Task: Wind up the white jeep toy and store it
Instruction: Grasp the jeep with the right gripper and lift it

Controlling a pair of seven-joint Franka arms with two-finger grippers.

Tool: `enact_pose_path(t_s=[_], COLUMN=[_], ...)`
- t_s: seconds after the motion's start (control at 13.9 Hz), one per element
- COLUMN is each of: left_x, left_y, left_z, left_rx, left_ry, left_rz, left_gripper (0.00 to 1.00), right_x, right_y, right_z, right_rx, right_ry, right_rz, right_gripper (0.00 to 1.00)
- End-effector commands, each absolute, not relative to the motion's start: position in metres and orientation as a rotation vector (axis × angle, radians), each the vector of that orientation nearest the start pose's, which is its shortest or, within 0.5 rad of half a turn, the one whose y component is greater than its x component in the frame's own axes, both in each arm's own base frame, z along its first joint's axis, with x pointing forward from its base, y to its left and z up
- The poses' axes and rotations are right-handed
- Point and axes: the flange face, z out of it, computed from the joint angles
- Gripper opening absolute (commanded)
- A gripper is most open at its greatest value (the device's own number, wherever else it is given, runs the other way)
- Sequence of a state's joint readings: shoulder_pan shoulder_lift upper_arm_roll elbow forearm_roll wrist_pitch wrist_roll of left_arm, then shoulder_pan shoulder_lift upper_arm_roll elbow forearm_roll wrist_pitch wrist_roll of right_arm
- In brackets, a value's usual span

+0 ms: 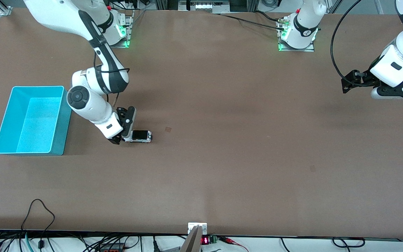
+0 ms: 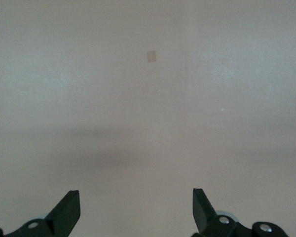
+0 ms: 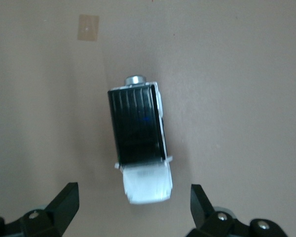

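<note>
My right gripper's spread fingers are still above the white hood [image 3: 148,184], so it is too early to close and closing now would miss. The gripper lowers to the toy's black-roofed cabin next.
The white jeep toy [image 1: 141,136] stands on the brown table, a small white car with a black roof [image 3: 137,126] and a white hood. My right gripper [image 1: 124,138] is low over the table at the toy's hood end, open. In the right wrist view the hood [image 3: 148,185] lies just ahead of the gap between the right gripper's [image 3: 133,203] spread fingers, touching neither. The turquoise bin [image 1: 4,120] sits beside the right arm, toward the right arm's end of the table. My left gripper [image 1: 345,83] waits open in the air over the left arm's end, over bare table [image 2: 135,203].
A small tan patch [image 1: 168,129] marks the table beside the toy, toward the left arm's end, and shows in the right wrist view [image 3: 88,27]. Another patch [image 1: 312,168] lies nearer the front camera. Cables [image 1: 37,213] trail along the table's front edge.
</note>
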State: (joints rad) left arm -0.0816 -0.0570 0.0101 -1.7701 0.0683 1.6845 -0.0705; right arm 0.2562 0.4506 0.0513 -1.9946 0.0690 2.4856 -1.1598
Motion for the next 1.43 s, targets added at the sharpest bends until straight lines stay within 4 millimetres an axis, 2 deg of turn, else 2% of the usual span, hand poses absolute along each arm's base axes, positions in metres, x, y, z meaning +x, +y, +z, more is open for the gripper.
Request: enact_pose_path(t_s=[0.0, 0.14, 0.36, 0.43, 0.65, 0.72, 0.79, 0.93, 1.15, 1.36], left_x=[0.539, 0.539, 0.538, 0.538, 0.538, 0.538, 0.538, 0.538, 0.538, 0.538], left_y=[-0.032, -0.033, -0.034, -0.036, -0.036, -0.036, -0.036, -0.036, -0.036, -0.036], left_z=[0.577, 0.577, 0.577, 0.577, 0.577, 0.577, 0.577, 0.577, 0.577, 0.577], left_rx=[-3.082, -3.082, -3.082, -3.082, -3.082, -3.082, -3.081, -3.082, -3.082, -3.082], left_ry=[0.001, 0.001, 0.003, 0.010, 0.010, 0.010, 0.010, 0.010, 0.010, 0.010], left_rz=[0.034, 0.033, 0.036, 0.035, 0.038, 0.038, 0.040, 0.035, 0.035, 0.035], left_gripper=[1.00, 1.00, 1.00, 1.00, 1.00, 1.00, 1.00, 1.00, 1.00, 1.00], right_x=[0.589, 0.590, 0.590, 0.590, 0.591, 0.591, 0.592, 0.595, 0.601, 0.605], right_y=[0.192, 0.200, 0.205, 0.205, 0.205, 0.205, 0.204, 0.200, 0.200, 0.174], right_z=[0.217, 0.205, 0.206, 0.206, 0.208, 0.210, 0.212, 0.223, 0.264, 0.305], right_rx=[-2.366, -2.378, -2.376, -2.377, -2.375, -2.378, -2.383, -2.403, -2.448, -2.561], right_ry=[-1.977, -1.957, -1.962, -1.960, -1.965, -1.960, -1.955, -1.932, -1.868, -1.690], right_rz=[-0.175, -0.222, -0.235, -0.235, -0.245, -0.250, -0.255, -0.268, -0.291, -0.261], right_gripper=[1.00, 1.00, 1.00, 0.94, 0.27, 0.11, 0.00, 0.00, 0.00, 0.00])
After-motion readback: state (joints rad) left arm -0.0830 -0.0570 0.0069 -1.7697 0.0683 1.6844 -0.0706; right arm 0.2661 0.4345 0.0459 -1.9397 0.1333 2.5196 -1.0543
